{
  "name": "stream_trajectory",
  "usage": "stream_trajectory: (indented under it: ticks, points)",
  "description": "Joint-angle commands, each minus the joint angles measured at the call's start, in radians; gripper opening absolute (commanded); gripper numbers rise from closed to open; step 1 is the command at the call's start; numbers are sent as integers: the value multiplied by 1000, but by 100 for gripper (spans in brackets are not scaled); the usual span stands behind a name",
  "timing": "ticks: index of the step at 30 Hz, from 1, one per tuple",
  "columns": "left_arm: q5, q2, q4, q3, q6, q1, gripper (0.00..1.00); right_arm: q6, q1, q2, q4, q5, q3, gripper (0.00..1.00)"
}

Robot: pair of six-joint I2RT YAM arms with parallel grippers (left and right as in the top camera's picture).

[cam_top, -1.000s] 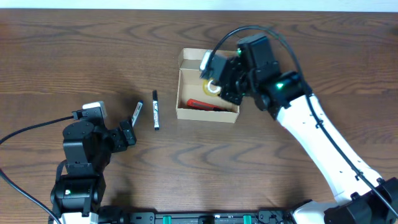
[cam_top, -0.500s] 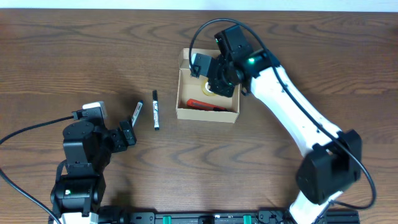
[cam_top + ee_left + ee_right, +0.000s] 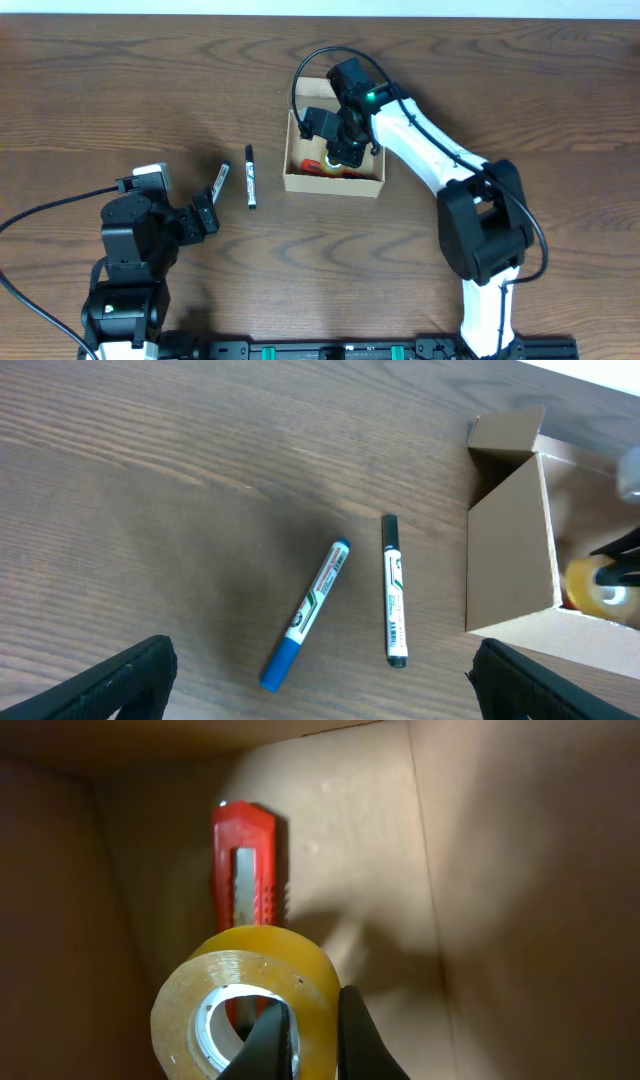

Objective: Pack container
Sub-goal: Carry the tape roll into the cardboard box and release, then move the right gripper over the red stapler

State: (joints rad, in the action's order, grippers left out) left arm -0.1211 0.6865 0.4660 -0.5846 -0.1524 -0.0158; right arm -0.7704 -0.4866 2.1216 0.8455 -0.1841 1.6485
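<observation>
The yellow tape roll is hanging low over the red box cutter (image 3: pixel 311 167) (image 3: pixel 248 850), between the box's sides, so my right gripper will let go of the tape roll.
The container (image 3: pixel 372 184), a small tan cardboard box with its flap open, sits at the table's middle; it also shows in the left wrist view (image 3: pixel 510 550) and its inside in the right wrist view (image 3: pixel 500 870). A red box cutter (image 3: pixel 248 850) lies on its floor. My right gripper (image 3: pixel 308 1045) is down inside the box, shut on the wall of a yellow tape roll (image 3: pixel 245 1010), also seen overhead (image 3: pixel 340 152). A blue marker (image 3: pixel 308 612) and a black marker (image 3: pixel 395 592) lie on the table left of the box. My left gripper (image 3: pixel 320 685) is open and empty, just short of the markers.
The wood table (image 3: pixel 120 90) stretches to the left and right of the box. The right arm (image 3: pixel 440 150) reaches over the box from the right front. The left arm's base (image 3: pixel 125 250) stands at the front left.
My right gripper has moved left and down into the box with the tape roll. The left arm and the markers have not moved.
</observation>
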Motion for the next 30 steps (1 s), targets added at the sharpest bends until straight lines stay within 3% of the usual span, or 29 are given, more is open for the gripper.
stream_trajectory:
  ticks: [1, 4, 5, 11, 16, 18, 20, 22, 23, 25, 27, 30]
  points:
    - [-3, -1, 2, -26, 18, 3, 95, 64, 3, 24, -17, -29, 16, 6]
    - [-3, -1, 2, -26, 18, 3, 95, 85, 3, 21, -39, -24, 19, 30]
    - [-3, -1, 2, -26, 18, 3, 95, 91, 3, 21, -45, -18, 21, 31]
    - [-2, -1, 2, -26, 18, 3, 95, 161, 5, -5, -45, 79, 38, 15]
    - [-2, -1, 2, -26, 19, 3, 95, 230, 30, -104, -66, 91, 105, 17]
    - [-2, -1, 2, -26, 19, 3, 95, 310, 58, -161, -84, 91, 140, 26]
    - [-2, -1, 2, -26, 19, 3, 95, 392, 98, -218, -91, 91, 174, 45]
    - [-2, -1, 2, -26, 19, 3, 95, 470, 148, -273, -95, 91, 196, 55]
    - [-2, -1, 2, -26, 19, 3, 95, 521, 180, -304, -99, 91, 200, 58]
    - [-2, -1, 2, -26, 19, 3, 95, 648, 249, -348, -101, 94, 200, 48]
    - [-2, -1, 2, -26, 19, 3, 95, 793, 328, -377, -69, 107, 200, 46]
    - [-2, -1, 2, -26, 19, 3, 95, 911, 435, -385, 15, 114, 200, 59]
